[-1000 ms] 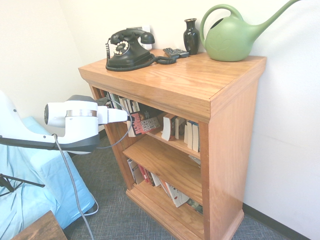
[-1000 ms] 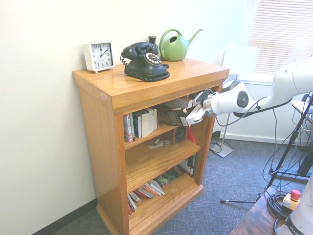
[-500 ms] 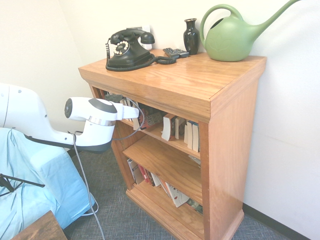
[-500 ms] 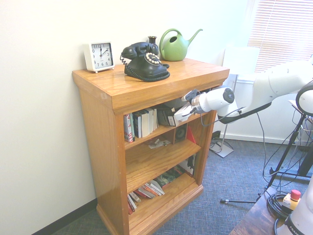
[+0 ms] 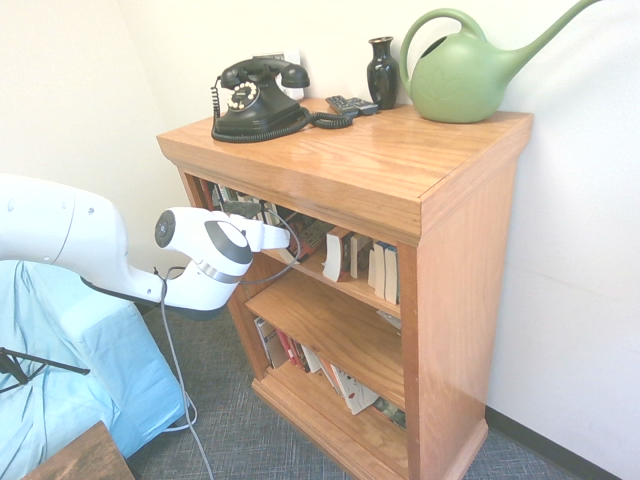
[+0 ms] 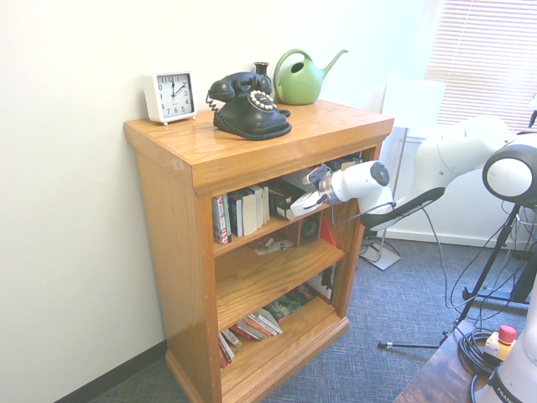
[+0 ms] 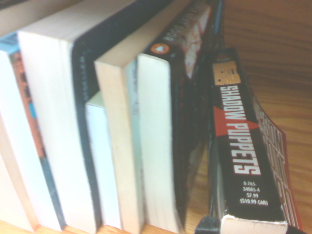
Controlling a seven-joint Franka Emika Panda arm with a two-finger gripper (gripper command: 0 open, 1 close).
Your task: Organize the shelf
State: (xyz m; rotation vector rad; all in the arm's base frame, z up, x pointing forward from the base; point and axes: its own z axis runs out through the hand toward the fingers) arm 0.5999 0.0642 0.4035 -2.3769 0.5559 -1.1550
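Observation:
In the wrist view the black and red paperback [image 7: 239,146] sits over the shelf's top level [image 7: 196,214] beside the upright books, so it is time for my gripper to open now.
The shelf [image 5: 420,170] [image 6: 252,151] is an orange-brown bookcase with three tiers. My gripper [image 5: 292,240] [image 6: 295,206] reaches into the top tier from the front, shut on a black and red paperback [image 6: 284,200]. In the wrist view that paperback [image 7: 239,146] reads "Shadow Puppets" and leans beside a row of upright books [image 7: 112,126], close to the last one. More upright books [image 5: 378,266] [image 6: 243,211] stand further along the same tier.
On top stand a black dial telephone [image 5: 255,100] [image 6: 247,105], a green watering can [image 5: 460,75], a dark vase [image 5: 382,70], a remote [image 5: 350,104] and a white clock [image 6: 172,95]. Books [image 5: 345,385] [image 6: 252,326] lie on the bottom tier. A blue-covered seat [image 5: 60,360] sits beside the arm.
The arm has swung in from outside the shelf front and carried the paperback into the top tier, up against the row of books.

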